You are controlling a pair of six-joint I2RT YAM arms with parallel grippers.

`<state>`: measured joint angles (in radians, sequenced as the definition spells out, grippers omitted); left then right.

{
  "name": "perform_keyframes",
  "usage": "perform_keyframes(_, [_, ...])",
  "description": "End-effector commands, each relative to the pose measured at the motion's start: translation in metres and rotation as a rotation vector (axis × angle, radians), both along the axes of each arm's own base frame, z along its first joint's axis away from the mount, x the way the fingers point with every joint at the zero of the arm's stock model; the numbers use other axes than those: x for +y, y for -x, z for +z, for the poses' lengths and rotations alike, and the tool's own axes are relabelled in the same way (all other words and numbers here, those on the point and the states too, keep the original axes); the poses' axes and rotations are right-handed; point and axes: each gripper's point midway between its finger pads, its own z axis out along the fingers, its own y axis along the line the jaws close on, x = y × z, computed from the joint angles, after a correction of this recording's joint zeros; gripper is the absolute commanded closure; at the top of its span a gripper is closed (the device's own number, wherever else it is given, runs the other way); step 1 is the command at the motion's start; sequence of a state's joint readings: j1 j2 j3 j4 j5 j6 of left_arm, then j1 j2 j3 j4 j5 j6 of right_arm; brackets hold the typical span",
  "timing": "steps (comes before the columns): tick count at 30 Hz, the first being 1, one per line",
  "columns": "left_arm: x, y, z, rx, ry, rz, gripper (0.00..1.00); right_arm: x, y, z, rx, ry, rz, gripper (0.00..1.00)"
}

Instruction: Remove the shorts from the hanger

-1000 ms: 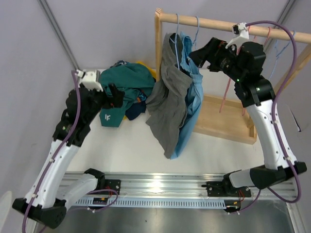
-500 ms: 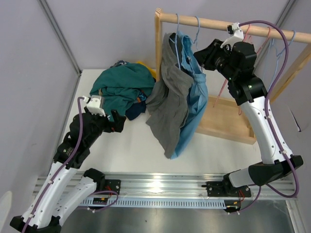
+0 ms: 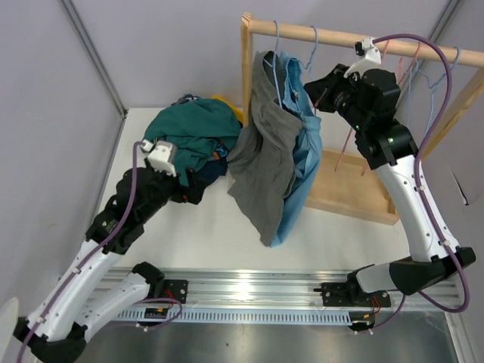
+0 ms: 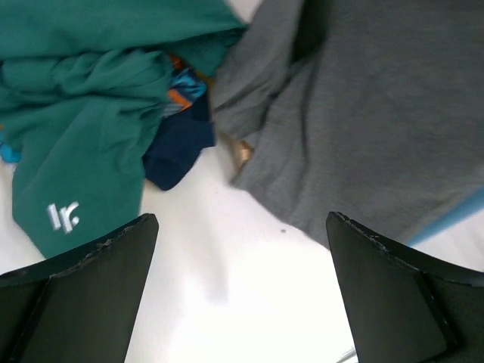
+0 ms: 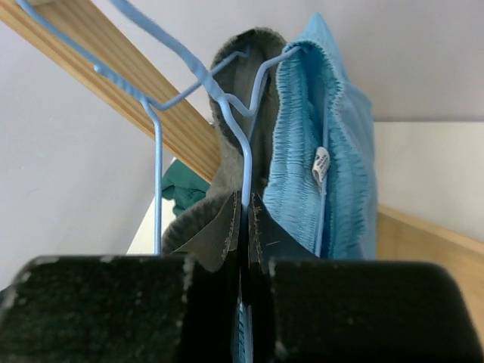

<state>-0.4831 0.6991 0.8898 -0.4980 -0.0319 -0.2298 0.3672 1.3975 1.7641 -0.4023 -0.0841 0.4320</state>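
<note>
I will grab the light blue shorts by the cloth below the waistband (image 3: 308, 138) with my left gripper next, so the waistband stays free to come off the hanger.
Grey shorts (image 3: 265, 159) and light blue shorts (image 3: 304, 155) hang on blue wire hangers (image 3: 281, 68) at the left end of the wooden rail (image 3: 340, 34). My right gripper (image 3: 319, 94) is shut on the thin blue hanger wire (image 5: 246, 162), with the grey shorts (image 5: 253, 45) left of it and the light blue waistband (image 5: 333, 151) right. My left gripper (image 3: 193, 189) stands open and empty above the table (image 4: 242, 302), beside the grey shorts' hem (image 4: 363, 113). Dark teal shorts (image 3: 189, 128), navy shorts (image 4: 178, 155) and a scrap of orange-blue print (image 4: 181, 87) lie piled at the back left.
Bare pink and blue hangers (image 3: 408, 64) hang at the right of the rail. The rack's wooden base (image 3: 355, 189) lies on the table under them. A wall post (image 3: 94, 53) borders the left, and a metal track (image 3: 249, 291) runs along the near edge.
My right gripper has shut on the blue hanger wire by the shorts' waistbands. My left arm has drawn back from the teal pile and swung right toward the grey hem, still open.
</note>
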Motion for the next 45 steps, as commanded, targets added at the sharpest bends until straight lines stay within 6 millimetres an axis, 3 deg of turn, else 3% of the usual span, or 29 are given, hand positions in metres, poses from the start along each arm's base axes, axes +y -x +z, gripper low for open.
perform_keyframes(1, [-0.037, 0.000, 0.068, -0.149, -0.005, -0.090, 0.01, -0.029, 0.032, 0.055, -0.129, -0.054, -0.134, 1.00])
perform_keyframes(2, [-0.062, 0.012, 0.070, -0.152, -0.019, -0.172, 0.01, -0.030, 0.041, 0.055, -0.114, -0.053, -0.146, 1.00])
perform_keyframes(4, [-0.088, 0.012, 0.086, -0.183, -0.051, -0.207, 0.01, -0.042, 0.055, 0.063, -0.117, -0.077, -0.207, 1.00])
perform_keyframes(5, [-0.114, 0.028, 0.101, -0.216, -0.025, -0.289, 0.01, -0.043, 0.062, 0.061, -0.102, -0.075, -0.213, 1.00])
perform_keyframes(7, [-0.148, 0.035, 0.101, -0.221, -0.029, -0.361, 0.01, -0.045, 0.078, 0.064, -0.102, -0.083, -0.239, 1.00])
perform_keyframes(8, [-0.169, 0.050, 0.120, -0.257, 0.028, -0.430, 0.01, -0.046, 0.083, 0.058, -0.086, -0.070, -0.244, 1.00])
perform_keyframes(10, [-0.196, 0.065, 0.125, -0.267, 0.063, -0.512, 0.01, -0.049, 0.096, 0.057, -0.082, -0.072, -0.260, 1.00])
perform_keyframes(11, [-0.219, 0.079, 0.125, -0.266, 0.071, -0.583, 0.01, -0.047, 0.098, 0.048, -0.062, -0.059, -0.257, 1.00])
perform_keyframes(12, [-0.231, 0.084, 0.130, -0.288, 0.091, -0.607, 0.01, -0.046, 0.103, 0.045, -0.058, -0.063, -0.251, 1.00])
perform_keyframes(14, [-0.260, 0.100, 0.120, -0.284, 0.071, -0.667, 0.01, -0.049, 0.115, 0.044, -0.056, -0.083, -0.240, 1.00])
perform_keyframes(18, [-0.293, 0.118, 0.120, -0.287, 0.082, -0.730, 0.01, -0.051, 0.125, 0.035, -0.044, -0.079, -0.231, 1.00])
perform_keyframes(25, [-0.324, 0.139, 0.114, -0.269, 0.118, -0.799, 0.01, -0.052, 0.129, 0.033, -0.042, -0.080, -0.223, 1.00])
perform_keyframes(30, [-0.336, 0.129, 0.098, -0.273, 0.107, -0.745, 0.02, -0.054, 0.137, 0.042, -0.048, -0.115, -0.209, 1.00])
perform_keyframes(33, [-0.337, 0.121, 0.095, -0.315, 0.154, -0.698, 0.15, -0.059, 0.142, 0.048, -0.049, -0.134, -0.213, 1.00])
perform_keyframes(36, [-0.342, 0.116, 0.087, -0.321, 0.153, -0.675, 0.52, -0.065, 0.147, 0.052, -0.046, -0.148, -0.226, 1.00])
perform_keyframes(37, [-0.343, 0.116, 0.087, -0.318, 0.155, -0.672, 0.76, -0.066, 0.147, 0.051, -0.043, -0.145, -0.230, 1.00])
perform_keyframes(38, [-0.345, 0.115, 0.085, -0.311, 0.157, -0.663, 0.94, -0.068, 0.147, 0.052, -0.043, -0.144, -0.236, 1.00])
perform_keyframes(39, [-0.343, 0.114, 0.085, -0.311, 0.161, -0.655, 1.00, -0.068, 0.147, 0.052, -0.044, -0.142, -0.237, 1.00])
perform_keyframes(42, [-0.336, 0.122, 0.092, -0.320, 0.185, -0.656, 1.00, -0.069, 0.146, 0.049, -0.040, -0.130, -0.250, 1.00])
perform_keyframes(44, [-0.331, 0.134, 0.093, -0.315, 0.183, -0.667, 1.00, -0.072, 0.144, 0.049, -0.043, -0.122, -0.267, 1.00])
perform_keyframes(45, [-0.328, 0.151, 0.095, -0.312, 0.187, -0.697, 1.00, -0.073, 0.143, 0.049, -0.047, -0.121, -0.275, 1.00])
